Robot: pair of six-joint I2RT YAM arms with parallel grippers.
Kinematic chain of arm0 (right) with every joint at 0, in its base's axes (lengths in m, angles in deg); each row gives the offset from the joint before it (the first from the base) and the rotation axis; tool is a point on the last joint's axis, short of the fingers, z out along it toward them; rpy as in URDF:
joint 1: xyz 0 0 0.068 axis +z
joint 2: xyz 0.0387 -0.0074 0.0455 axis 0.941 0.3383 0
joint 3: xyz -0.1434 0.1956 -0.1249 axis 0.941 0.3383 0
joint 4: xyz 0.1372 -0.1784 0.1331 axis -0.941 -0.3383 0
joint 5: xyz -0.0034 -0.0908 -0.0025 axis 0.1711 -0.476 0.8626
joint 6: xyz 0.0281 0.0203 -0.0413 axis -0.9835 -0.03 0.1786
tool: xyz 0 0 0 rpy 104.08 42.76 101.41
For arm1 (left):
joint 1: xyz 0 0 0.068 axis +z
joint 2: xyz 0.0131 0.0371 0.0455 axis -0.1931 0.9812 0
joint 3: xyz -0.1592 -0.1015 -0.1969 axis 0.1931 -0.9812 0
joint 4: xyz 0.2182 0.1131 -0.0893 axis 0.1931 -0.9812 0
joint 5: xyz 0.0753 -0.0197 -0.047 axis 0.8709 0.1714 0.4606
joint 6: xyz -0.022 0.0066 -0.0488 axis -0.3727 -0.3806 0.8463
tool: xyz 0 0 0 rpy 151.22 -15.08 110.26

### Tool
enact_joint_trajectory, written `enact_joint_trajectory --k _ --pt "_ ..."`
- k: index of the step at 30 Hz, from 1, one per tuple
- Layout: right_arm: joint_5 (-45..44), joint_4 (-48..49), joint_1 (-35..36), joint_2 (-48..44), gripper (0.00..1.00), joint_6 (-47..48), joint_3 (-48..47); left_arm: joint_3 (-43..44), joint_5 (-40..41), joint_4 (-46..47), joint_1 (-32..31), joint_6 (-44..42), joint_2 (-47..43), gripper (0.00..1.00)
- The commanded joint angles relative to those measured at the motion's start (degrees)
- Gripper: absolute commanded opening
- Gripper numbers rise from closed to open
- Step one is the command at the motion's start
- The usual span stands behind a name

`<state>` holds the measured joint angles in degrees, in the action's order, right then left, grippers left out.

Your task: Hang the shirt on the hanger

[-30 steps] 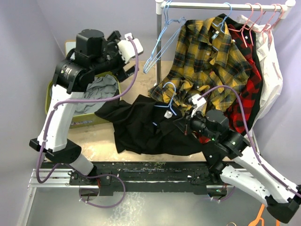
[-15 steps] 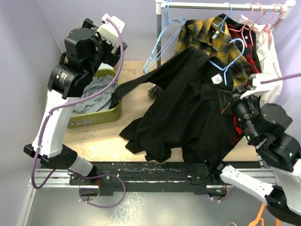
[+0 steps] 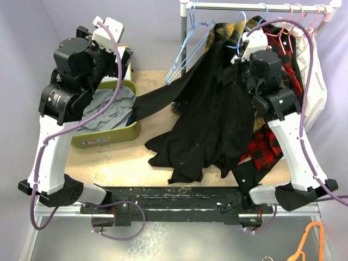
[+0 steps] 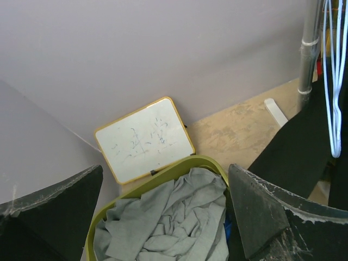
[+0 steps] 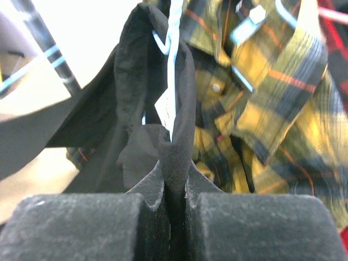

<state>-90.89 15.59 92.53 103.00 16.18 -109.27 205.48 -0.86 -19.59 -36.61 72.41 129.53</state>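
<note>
My right gripper stays closed on the black shirt for now and should move about 12 cm outward and about 2 cm down before letting go, so that the hanger hook rests over the rack bar. The hanger hook's curve (image 3: 241, 13) stops short of the rack bar (image 3: 242, 7).
The black shirt (image 3: 212, 119) hangs from my right gripper (image 3: 242, 54) close under the rack rail, its hem trailing on the table. One sleeve stretches left toward the green bin. In the right wrist view my gripper (image 5: 175, 174) is shut on a fold of the shirt (image 5: 136, 92) at the collar. The thin light-blue hanger (image 5: 173, 70) rises out of that fold; its hook (image 3: 241, 24) shows above the shirt. My left gripper (image 3: 122, 58) is raised at the far left, open and holding nothing (image 4: 163, 217), above the bin. The shirt's sleeve (image 4: 293, 147) lies to its right.
The rack (image 3: 255, 6) carries a yellow-and-black plaid shirt (image 5: 272, 109), red plaid and white garments, pink hangers (image 3: 296, 22) and an empty light-blue hanger (image 3: 185, 51). The green bin (image 3: 103, 142) holds a grey garment (image 4: 168, 223). A small whiteboard (image 4: 144, 138) leans on the back wall behind the green bin.
My right arm has swung up and back, lifting the shirt and hanger off the table to the rack. My left arm has risen and drawn back to the left.
</note>
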Motion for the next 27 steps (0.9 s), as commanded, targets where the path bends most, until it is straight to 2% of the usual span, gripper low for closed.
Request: enact_joint_trajectory --k 1,6,13,27 --pt "4.6 8.4 -3.4 2.5 0.0 2.5 -11.4 -1.7 -0.6 0.9 0.9 3.1 -1.7 0.99" --pt "9.8 7.0 -7.7 9.8 0.0 2.0 -20.8 -4.7 0.5 0.8 1.0 3.0 -2.5 0.99" --pt "15.4 5.9 -10.4 17.0 0.0 0.4 -27.3 -7.5 4.2 2.2 1.0 1.2 -2.7 0.99" --pt "18.2 10.0 -11.2 19.6 0.0 -2.1 -19.7 -9.1 3.9 2.9 1.7 1.1 -1.0 0.99"
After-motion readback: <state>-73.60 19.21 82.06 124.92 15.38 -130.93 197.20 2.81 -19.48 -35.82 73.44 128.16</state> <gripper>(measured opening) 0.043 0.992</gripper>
